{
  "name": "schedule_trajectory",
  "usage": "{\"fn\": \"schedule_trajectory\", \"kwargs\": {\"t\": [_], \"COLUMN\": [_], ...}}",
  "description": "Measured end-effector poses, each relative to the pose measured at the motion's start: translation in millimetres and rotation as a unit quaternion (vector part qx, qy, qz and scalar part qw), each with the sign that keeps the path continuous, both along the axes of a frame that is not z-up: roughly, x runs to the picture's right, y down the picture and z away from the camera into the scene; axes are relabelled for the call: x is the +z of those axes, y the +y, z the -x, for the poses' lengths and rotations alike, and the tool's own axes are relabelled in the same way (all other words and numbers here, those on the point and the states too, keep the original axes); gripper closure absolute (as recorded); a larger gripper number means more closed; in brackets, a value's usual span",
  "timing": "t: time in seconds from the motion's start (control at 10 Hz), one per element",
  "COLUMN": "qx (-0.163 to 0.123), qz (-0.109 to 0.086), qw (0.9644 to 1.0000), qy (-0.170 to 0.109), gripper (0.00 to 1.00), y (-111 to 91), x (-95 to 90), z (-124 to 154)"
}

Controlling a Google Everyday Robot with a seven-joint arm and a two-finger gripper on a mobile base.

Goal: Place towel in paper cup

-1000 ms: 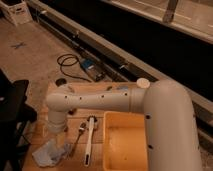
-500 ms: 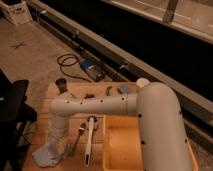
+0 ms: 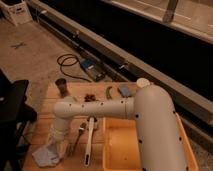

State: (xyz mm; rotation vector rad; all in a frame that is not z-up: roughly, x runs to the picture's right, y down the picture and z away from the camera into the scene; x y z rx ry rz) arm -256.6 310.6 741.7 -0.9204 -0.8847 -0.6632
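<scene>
My gripper picks up the towel by its crumpled edge (image 3: 53,147) next, to place it in the paper cup (image 3: 143,82).
The towel (image 3: 46,155), a crumpled light blue-grey cloth, lies at the near left corner of the wooden table (image 3: 50,102). My gripper (image 3: 59,149) hangs from the white arm at a slant over the towel's right edge, open, with nothing lifted. Of the paper cup (image 3: 143,82) only the whitish round rim shows, at the table's far right behind my arm's big upper link.
A small dark metal cup (image 3: 62,88) stands at the far left of the table. A blue sponge block (image 3: 124,90), a green item (image 3: 109,92) and a brown item (image 3: 90,97) lie along the back. Two utensils (image 3: 88,142) lie beside the towel. A yellow bin (image 3: 120,145) fills the near right.
The arm's forearm and wrist have sunk a little towards the towel. The towel itself lies where it was.
</scene>
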Motion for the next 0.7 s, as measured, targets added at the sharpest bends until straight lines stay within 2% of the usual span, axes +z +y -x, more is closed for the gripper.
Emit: {"fn": "schedule_trajectory", "kwargs": {"t": [0.3, 0.7], "qx": [0.0, -0.007], "qz": [0.003, -0.01], "qw": [1.0, 0.9998], "qy": [0.004, -0.015], "gripper": [0.38, 0.76], "y": [2.9, 3.1], "x": [0.8, -4.1], "z": [-1.0, 3.3]}}
